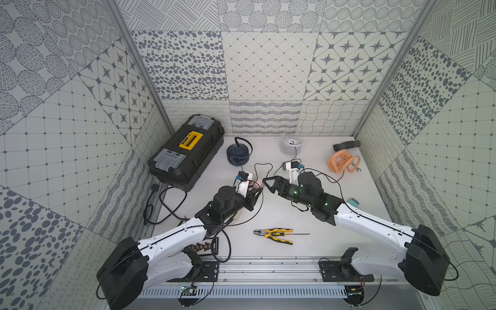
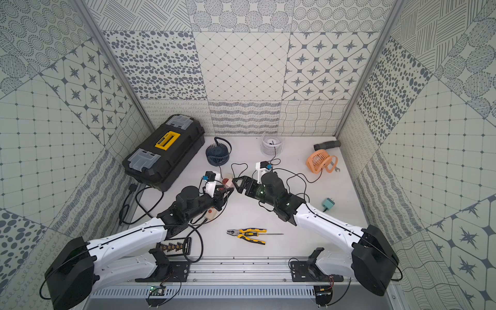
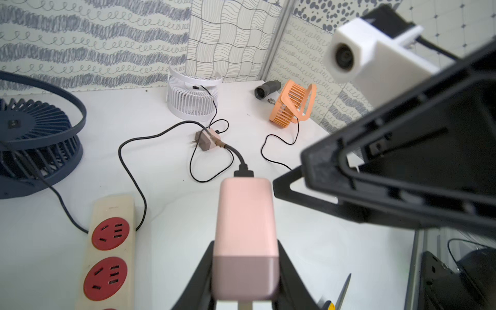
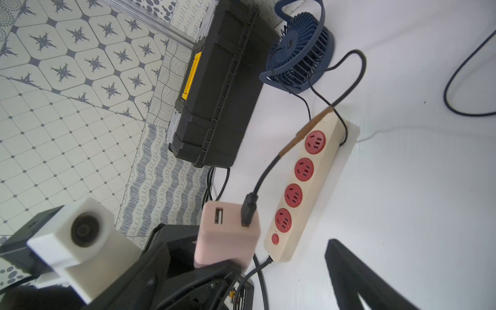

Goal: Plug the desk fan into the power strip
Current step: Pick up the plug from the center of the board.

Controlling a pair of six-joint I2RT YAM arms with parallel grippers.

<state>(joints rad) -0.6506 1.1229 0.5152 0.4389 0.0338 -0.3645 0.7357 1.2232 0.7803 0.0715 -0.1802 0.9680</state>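
My right gripper grabs the pink USB plug adapter (image 1: pixel 259 183) by its sides near the end with the cord next. That leaves the adapter's pins free to plug in.
My left gripper (image 3: pixel 245 271) is shut on a pink USB plug adapter (image 3: pixel 245 214), held above the table with its prongs toward the wrist. A black cord leaves its far end. The adapter (image 1: pixel 259 183) shows between both grippers in the top views. My right gripper (image 1: pixel 268 185) stands open just beside it, one finger (image 4: pixel 349 268) apart from the adapter (image 4: pixel 228 236). The cream power strip (image 4: pixel 327 150) with red sockets lies under my left arm, beside the adapter; its sockets hold nothing. A navy desk fan (image 1: pixel 237 155) stands behind it.
A black toolbox (image 1: pixel 188 158) lies at the far left. A white fan (image 1: pixel 291 145), an orange fan (image 1: pixel 339 161) and a black tube (image 1: pixel 346 145) stand at the back. Pliers (image 1: pixel 276 233) lie in front, a teal adapter (image 2: pixel 328 204) beside my right arm. Loose cords cross the middle.
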